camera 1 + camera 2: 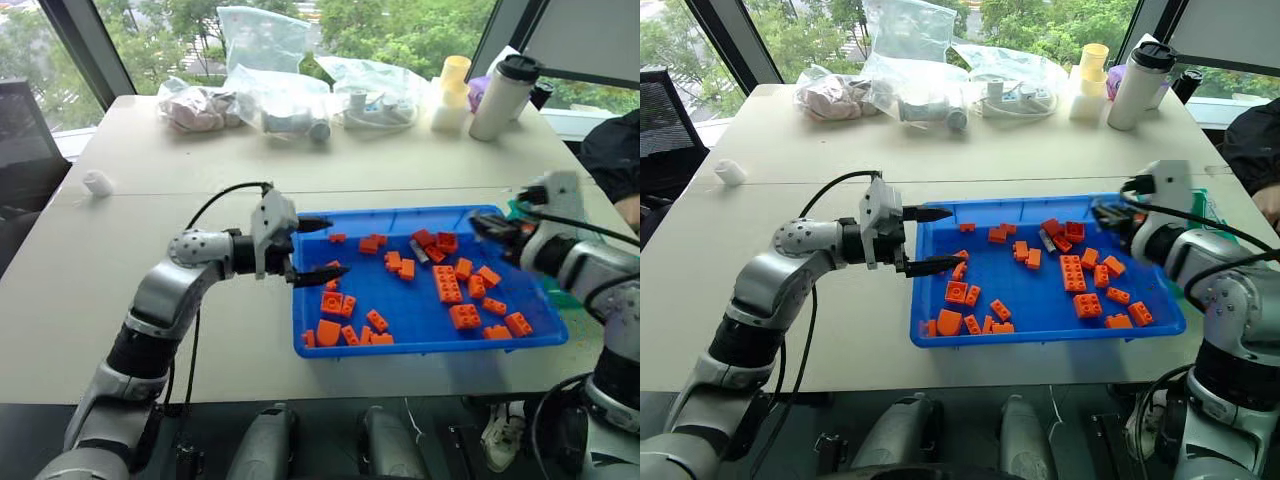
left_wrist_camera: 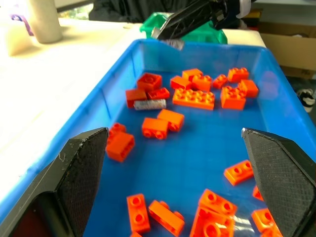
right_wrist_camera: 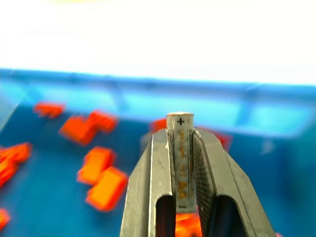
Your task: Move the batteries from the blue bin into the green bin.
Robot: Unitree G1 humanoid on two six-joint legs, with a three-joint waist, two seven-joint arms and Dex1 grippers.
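Observation:
I need to move the battery toward the green bin with my right gripper before releasing it, because it hangs above the blue bin, short of the green one.
The blue bin [image 1: 430, 347] lies on the table in front of me, scattered with orange bricks [image 1: 448, 285]. My right gripper [image 3: 180, 133] is shut on a grey-silver AA battery [image 3: 180, 158] that stands upright between its fingers. It hovers above the bin's far right corner [image 1: 483, 225]. A second battery [image 2: 149, 104] lies among the bricks in the bin [image 1: 419, 252]. The green bin [image 2: 217, 34] sits just past the blue bin's right end, mostly hidden behind my right arm. My left gripper [image 1: 330, 247] is open and empty over the bin's left rim, pointing right.
Plastic bags [image 1: 290, 95] of parts, yellow cups [image 1: 452, 92] and a white tumbler [image 1: 503, 95] line the table's far edge. A small white object [image 1: 97, 182] lies at the far left. A person's dark sleeve [image 1: 615, 150] shows at the right edge.

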